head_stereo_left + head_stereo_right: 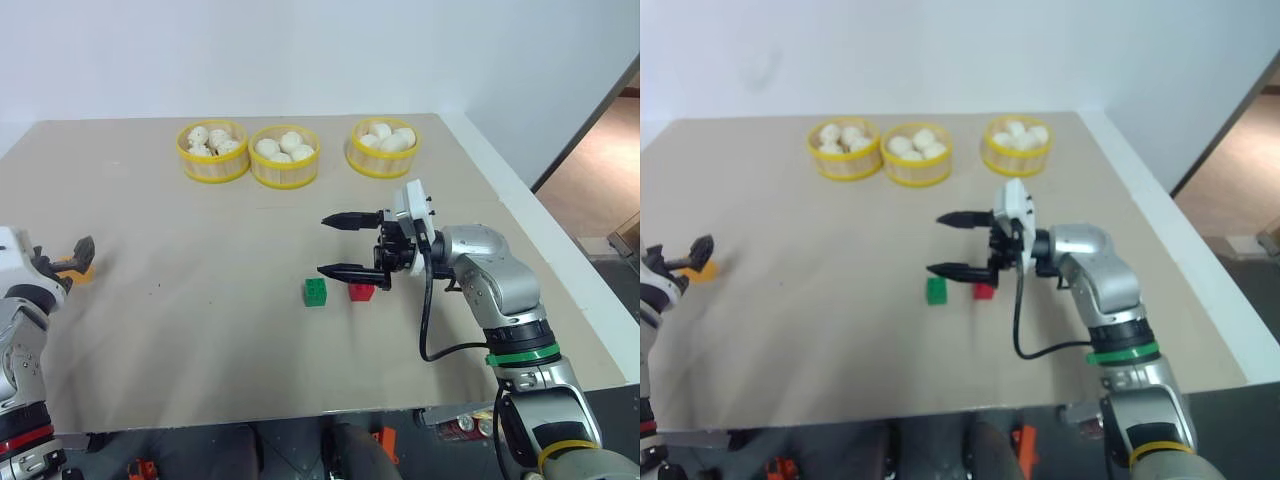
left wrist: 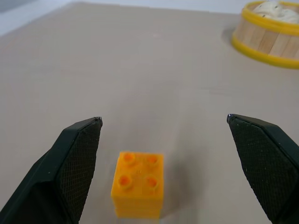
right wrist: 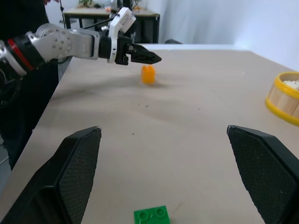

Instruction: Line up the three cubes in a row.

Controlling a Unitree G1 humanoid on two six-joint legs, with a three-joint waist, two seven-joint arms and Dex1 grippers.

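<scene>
I should lower my left gripper first, because its fingers are still above the orange-yellow cube (image 1: 80, 272) and would miss it if I closed now.
The green cube (image 1: 315, 291) and the red cube (image 1: 361, 291) sit side by side, a small gap apart, at the middle of the tan table (image 1: 200, 340). My right gripper (image 1: 335, 245) hovers just above them, open, its black fingers pointing left with nothing between them. The orange-yellow cube (image 1: 80, 272) lies far off at the table's left edge. My left gripper (image 1: 72, 257) is open right at that cube. In the left wrist view the orange-yellow cube (image 2: 138, 190) lies between the spread fingers, untouched. The right wrist view shows the green cube (image 3: 151, 216) close below.
Three yellow-rimmed baskets of white buns (image 1: 213, 168) (image 1: 284, 173) (image 1: 378, 163) stand in a row at the back of the table. A white border (image 1: 560, 250) runs along the table's right edge, with floor beyond it. A black cable (image 1: 428, 320) loops under my right wrist.
</scene>
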